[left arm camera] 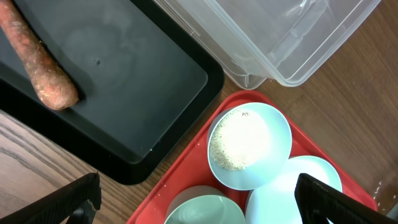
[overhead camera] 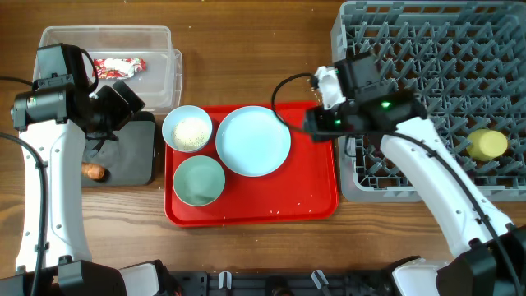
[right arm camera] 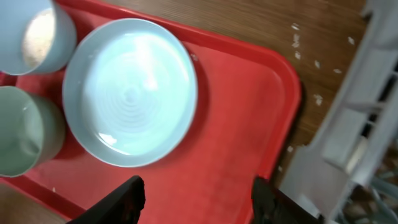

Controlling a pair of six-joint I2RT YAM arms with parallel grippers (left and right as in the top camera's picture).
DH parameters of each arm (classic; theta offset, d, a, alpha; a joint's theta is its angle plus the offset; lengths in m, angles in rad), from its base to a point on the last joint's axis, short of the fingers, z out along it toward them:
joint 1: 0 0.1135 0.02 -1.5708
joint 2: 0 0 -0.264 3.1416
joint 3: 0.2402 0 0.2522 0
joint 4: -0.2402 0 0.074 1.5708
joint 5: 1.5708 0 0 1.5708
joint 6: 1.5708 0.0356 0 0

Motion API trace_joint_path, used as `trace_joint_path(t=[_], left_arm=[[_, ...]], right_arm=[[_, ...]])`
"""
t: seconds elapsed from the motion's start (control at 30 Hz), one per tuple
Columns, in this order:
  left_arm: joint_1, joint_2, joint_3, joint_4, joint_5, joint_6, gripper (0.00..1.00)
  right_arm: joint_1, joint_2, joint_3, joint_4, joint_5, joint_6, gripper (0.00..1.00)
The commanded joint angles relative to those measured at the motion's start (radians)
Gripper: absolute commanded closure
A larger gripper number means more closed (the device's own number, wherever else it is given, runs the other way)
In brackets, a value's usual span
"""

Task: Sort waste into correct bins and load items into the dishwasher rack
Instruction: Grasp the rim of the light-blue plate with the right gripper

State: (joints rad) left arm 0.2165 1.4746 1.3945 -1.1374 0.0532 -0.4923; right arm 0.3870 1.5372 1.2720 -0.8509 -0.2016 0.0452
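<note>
My right gripper should next grab the rim of the light-blue plate (overhead camera: pixel 253 140) on the rack's side, with its fingers astride the rim. Then it can load the plate into the grey rack (overhead camera: pixel 436 82).
The red-and-white wrapper (overhead camera: pixel 119 66) lies in the clear tub (overhead camera: pixel 160 41). The orange-brown stick (overhead camera: pixel 96 172) lies on the black tray (overhead camera: pixel 136 156); it also shows in the left wrist view (left arm camera: pixel 43 68). A white bowl (overhead camera: pixel 175 121) holding rice grains (left arm camera: pixel 235 146), a light-blue plate (overhead camera: pixel 253 140) and a pale-green bowl (overhead camera: pixel 198 180) sit on the red tray (overhead camera: pixel 312 189). The yellow cup (overhead camera: pixel 487 145) lies in the grey rack (overhead camera: pixel 436 82). My left gripper (overhead camera: pixel 127 103) is open and empty above the black tray's far end. My right gripper (overhead camera: pixel 316 122) is open and empty over the red tray's right edge (right arm camera: pixel 196 202). No spoon shows clearly.
The rack's wall (right arm camera: pixel 367 137) stands close to the right of the red tray (right arm camera: pixel 249 124). A few white grains lie on the wood between them and on the tray's front. The tub (left arm camera: pixel 280 37) and black tray (left arm camera: pixel 137 87) sit one behind the other, left of the red tray.
</note>
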Motion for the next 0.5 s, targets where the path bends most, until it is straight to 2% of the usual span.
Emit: trace_joint_path(t=[0.0, 0.27, 0.37, 0.47], left_arm=[[0.003, -0.012, 0.01, 0.0, 0.009, -0.01, 0.0], [0.003, -0.012, 0.01, 0.0, 0.008, -0.01, 0.0], [0.003, -0.012, 0.01, 0.0, 0.008, -0.01, 0.0], [0.003, -0.012, 0.01, 0.0, 0.008, -0.01, 0.0]], right_arm=[[0.048, 0.024, 0.02, 0.013, 0.012, 0.039, 0.42], [0.113, 0.137, 0.02, 0.063, 0.022, 0.064, 0.42], [0.146, 0.216, 0.02, 0.115, 0.03, 0.093, 0.38], [0.164, 0.307, 0.02, 0.171, 0.152, 0.158, 0.38]])
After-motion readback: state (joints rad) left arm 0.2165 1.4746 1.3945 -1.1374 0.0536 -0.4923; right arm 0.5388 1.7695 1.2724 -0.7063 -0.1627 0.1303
